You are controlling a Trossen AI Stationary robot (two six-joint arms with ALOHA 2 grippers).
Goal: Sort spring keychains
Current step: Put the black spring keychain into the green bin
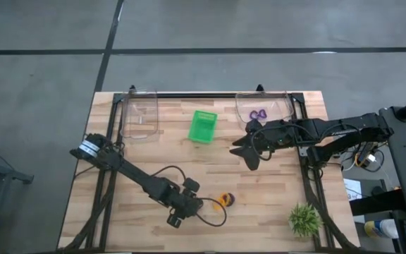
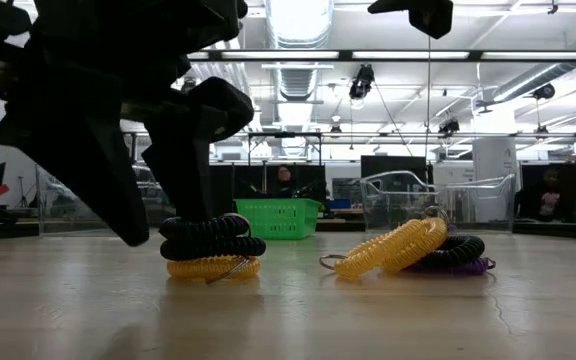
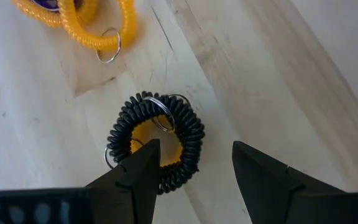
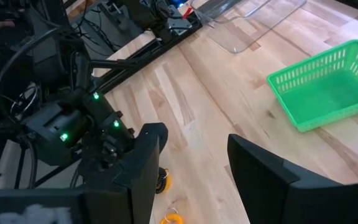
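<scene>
The left gripper picks up the black keychain by its coiled loop [image 3: 192, 144] next, to sort the black keychains into the green basket.
Two black spring keychains [image 3: 157, 140] lie on top of an orange one [image 2: 213, 268] near the table's front middle. My left gripper [image 3: 194, 174] is open, tilted down over this heap; one finger [image 3: 138, 171] stands over the top black coil's edge and the other over bare wood. Beside them lies a second heap: two orange keychains [image 2: 393, 248], a black one [image 2: 460, 248] and a purple one [image 2: 463, 267]. Purple keychains [image 1: 259, 114] lie in the far right clear bin. My right gripper [image 1: 249, 152] hangs open and empty above the table's right middle. My left gripper has one finger [image 2: 193, 165] down at the top black keychain's coil [image 2: 208, 225]. I cannot tell whether it touches it. The other finger [image 2: 118, 200] stands apart on the coil's other side.
A green basket [image 1: 203, 125] sits at the far middle between two clear bins [image 1: 139, 116] [image 1: 282, 107]. A spiky green plant [image 1: 305, 219] stands at the near right corner. A cable loop [image 1: 213, 219] lies beside my left gripper.
</scene>
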